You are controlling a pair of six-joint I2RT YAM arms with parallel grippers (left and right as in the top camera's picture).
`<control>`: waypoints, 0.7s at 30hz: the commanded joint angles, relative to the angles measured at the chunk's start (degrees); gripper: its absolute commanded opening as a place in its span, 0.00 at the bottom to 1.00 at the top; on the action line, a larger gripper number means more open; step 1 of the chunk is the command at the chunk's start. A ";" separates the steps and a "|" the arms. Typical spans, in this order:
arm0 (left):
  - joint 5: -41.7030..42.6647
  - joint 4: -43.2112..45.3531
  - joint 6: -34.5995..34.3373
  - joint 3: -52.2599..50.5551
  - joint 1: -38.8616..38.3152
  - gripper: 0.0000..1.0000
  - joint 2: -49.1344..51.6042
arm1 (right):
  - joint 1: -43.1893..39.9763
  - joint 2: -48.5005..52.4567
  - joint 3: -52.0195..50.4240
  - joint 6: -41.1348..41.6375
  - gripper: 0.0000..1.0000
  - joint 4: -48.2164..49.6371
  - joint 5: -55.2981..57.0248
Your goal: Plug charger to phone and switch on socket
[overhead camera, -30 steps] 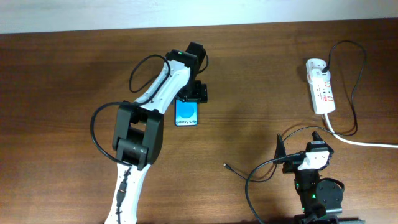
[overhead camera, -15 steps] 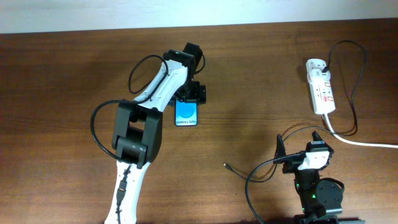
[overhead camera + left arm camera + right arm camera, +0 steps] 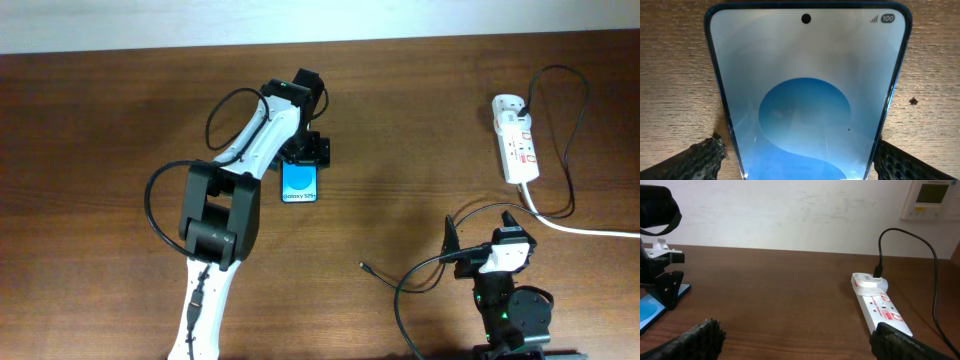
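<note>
Both fingers of the left gripper reach down to the tabletop beside the phone's long edges, so the gripper should close on the phone.
The phone (image 3: 301, 185) lies flat at mid-table, its blue screen up. My left gripper (image 3: 304, 160) hovers over the phone's far end. In the left wrist view the phone (image 3: 805, 100) fills the frame and my left gripper (image 3: 800, 172) is open, one finger on each side of it. The socket (image 3: 517, 140) lies at the far right, its switches toward me. The charger's black cable (image 3: 577, 130) leaves the socket's far end, and its plug tip (image 3: 362, 266) rests loose near the front. My right gripper (image 3: 482, 225) is open and empty, well short of the socket (image 3: 880, 305).
The socket's thick white cord (image 3: 590, 230) runs off to the right edge. Black cable loops (image 3: 420, 285) lie around the right arm's base. A wall panel (image 3: 932, 197) hangs behind the table. The left arm (image 3: 660, 275) shows at the left of the right wrist view.
The left arm's wrist has shifted slightly down and left over the phone. The right arm, the socket and the charger have not moved.
</note>
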 commanded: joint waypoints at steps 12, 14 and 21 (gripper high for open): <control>1.79 -2.34 0.85 2.12 0.68 0.72 3.50 | 0.35 -0.42 -0.31 0.39 0.98 -0.35 0.70; 1.79 -4.48 0.85 5.55 0.68 0.73 3.50 | 0.35 -0.42 -0.31 0.39 0.98 -0.35 0.70; 5.40 -14.34 0.83 18.64 0.85 0.73 3.50 | 0.35 -0.42 -0.31 0.39 0.98 -0.35 0.70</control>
